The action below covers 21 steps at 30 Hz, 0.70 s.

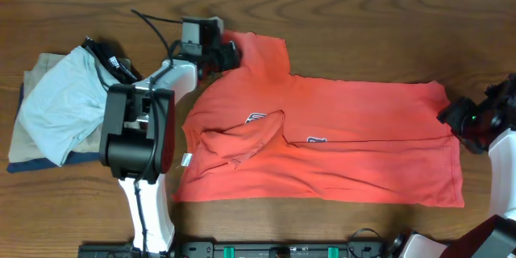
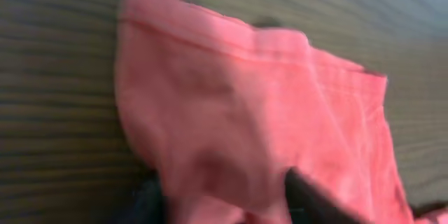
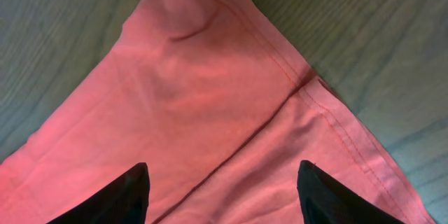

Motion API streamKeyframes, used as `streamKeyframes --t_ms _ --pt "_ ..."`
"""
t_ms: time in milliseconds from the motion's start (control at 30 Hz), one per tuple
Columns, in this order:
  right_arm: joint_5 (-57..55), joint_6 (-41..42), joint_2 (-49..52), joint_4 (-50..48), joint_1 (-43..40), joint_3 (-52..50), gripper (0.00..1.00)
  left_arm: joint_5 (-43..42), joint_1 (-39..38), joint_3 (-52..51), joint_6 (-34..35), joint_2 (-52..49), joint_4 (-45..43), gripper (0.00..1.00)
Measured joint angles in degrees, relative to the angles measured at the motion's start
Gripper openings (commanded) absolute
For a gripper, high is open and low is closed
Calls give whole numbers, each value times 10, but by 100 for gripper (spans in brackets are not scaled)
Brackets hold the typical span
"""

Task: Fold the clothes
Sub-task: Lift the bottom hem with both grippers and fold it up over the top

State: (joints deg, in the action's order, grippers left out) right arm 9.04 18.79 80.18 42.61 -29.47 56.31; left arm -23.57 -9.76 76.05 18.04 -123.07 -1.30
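Observation:
I will grab the hemmed corner with my right gripper next, across from my left gripper at the sleeve. Then I can fold the coral-red T-shirt over itself.
The coral-red T-shirt lies flat across the wooden table, with a flap folded over near the chest where bits of the lettering show. My left gripper is at the shirt's far left sleeve. In the left wrist view its fingers stand apart with bunched sleeve fabric between them. My right gripper is at the shirt's right edge. It is open well above the fabric near a hemmed corner.
A stack of folded garments sits at the left, light grey on top of tan and navy. A black cable loops behind the left arm. The right arm's base is at the lower right.

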Motion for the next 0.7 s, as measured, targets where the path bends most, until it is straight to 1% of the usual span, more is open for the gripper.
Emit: streamKeyframes --t_ms 33,67,133,233,400,567,700 --pt "0 0 0 -7 0 0 67 -1 -4 0 2 -3 2 9" --pt "0 0 0 -11 0 0 67 -1 -8 0 3 -6 5 6" --pt "0 0 0 -23 0 0 65 -3 -10 5 -1 -10 14 6" --pt "0 -2 0 -48 0 0 63 -3 -6 21 0 -10 50 6" --pt "1 -15 10 -117 0 0 60 -3 13 47 0 0 107 6" --pt "2 -30 67 -189 0 0 59 -3 24 47 0 71 173 6" --pt "3 -36 136 -276 0 0 59 -3 21 52 0 148 220 6"
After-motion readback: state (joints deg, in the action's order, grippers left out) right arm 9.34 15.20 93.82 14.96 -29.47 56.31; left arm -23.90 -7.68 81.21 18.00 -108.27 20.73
